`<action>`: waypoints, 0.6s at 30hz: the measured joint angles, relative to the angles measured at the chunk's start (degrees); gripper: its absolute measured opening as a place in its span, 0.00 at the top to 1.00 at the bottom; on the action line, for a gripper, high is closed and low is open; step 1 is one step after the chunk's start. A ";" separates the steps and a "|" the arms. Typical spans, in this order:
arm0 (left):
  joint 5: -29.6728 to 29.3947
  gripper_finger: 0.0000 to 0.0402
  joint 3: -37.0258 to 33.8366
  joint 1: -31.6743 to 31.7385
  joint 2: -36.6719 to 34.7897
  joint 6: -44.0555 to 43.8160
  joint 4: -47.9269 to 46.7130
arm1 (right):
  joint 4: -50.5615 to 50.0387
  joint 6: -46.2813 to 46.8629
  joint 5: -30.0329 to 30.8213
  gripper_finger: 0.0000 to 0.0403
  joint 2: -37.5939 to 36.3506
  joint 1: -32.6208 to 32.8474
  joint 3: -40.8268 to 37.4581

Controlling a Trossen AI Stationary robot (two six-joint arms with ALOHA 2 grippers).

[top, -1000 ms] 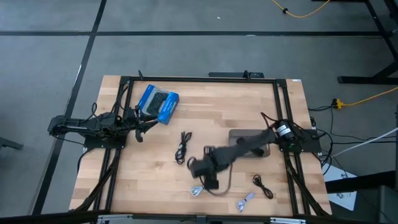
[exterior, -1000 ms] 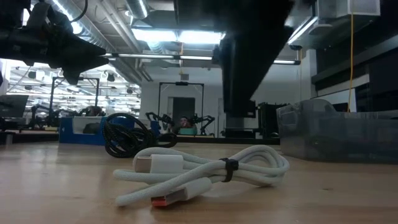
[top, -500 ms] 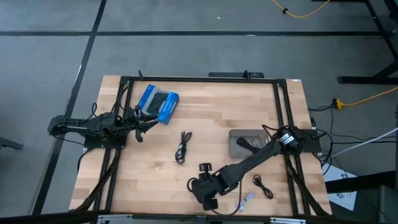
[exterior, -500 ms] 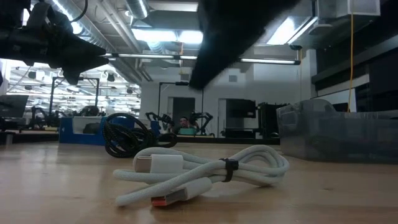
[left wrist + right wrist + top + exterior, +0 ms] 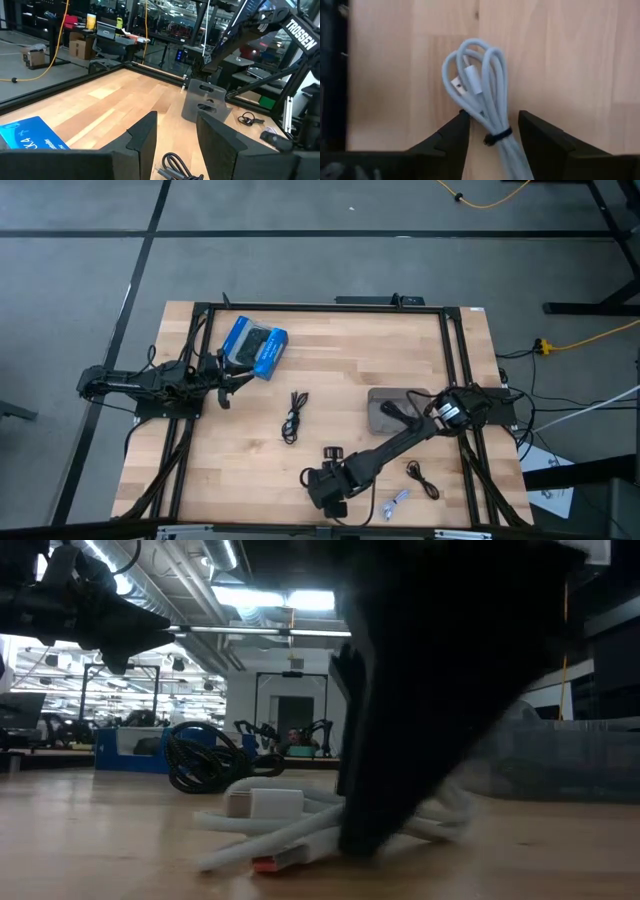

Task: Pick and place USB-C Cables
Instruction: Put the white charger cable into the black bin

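Observation:
I should close my right gripper now: its fingers are on either side of the white cable bundle at the black tie in the right wrist view.
My right gripper is open and low over the white cable bundle near the table's near edge. Its fingers stand on either side of the bundle at the black tie. The low view shows the gripper down at the white cable, which lies flat on the wood. One black cable lies mid-table, another near the right. A silver-grey one lies by the near edge. My left gripper waits open at the table's left.
A clear grey tray at the right holds a black cable. A blue-and-black package lies at the far left. Black frame rails run along both sides. Bare wood shows in the table's middle and far part.
My right arm has swung from beside the tray toward the table's near edge and come down over the white cable. In the low view it now covers part of the bundle. The left arm has kept still.

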 joint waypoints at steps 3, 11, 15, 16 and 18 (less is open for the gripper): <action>0.00 0.67 0.00 0.00 0.02 -0.02 0.00 | -0.29 2.00 0.12 0.57 0.37 0.00 0.02; 0.59 0.67 0.00 0.00 0.00 -0.51 -0.02 | -1.69 13.29 0.35 0.80 0.40 -0.20 0.13; 0.59 0.67 0.00 0.00 0.00 -0.52 -0.02 | -1.90 14.60 0.83 0.91 0.40 -0.19 0.13; 0.58 0.67 0.00 0.01 0.01 -0.52 -0.03 | -1.90 14.35 1.04 0.91 0.40 -0.14 0.13; 0.58 0.67 0.00 0.00 0.00 -0.53 -0.03 | -2.74 13.29 0.87 0.91 0.40 -0.14 0.56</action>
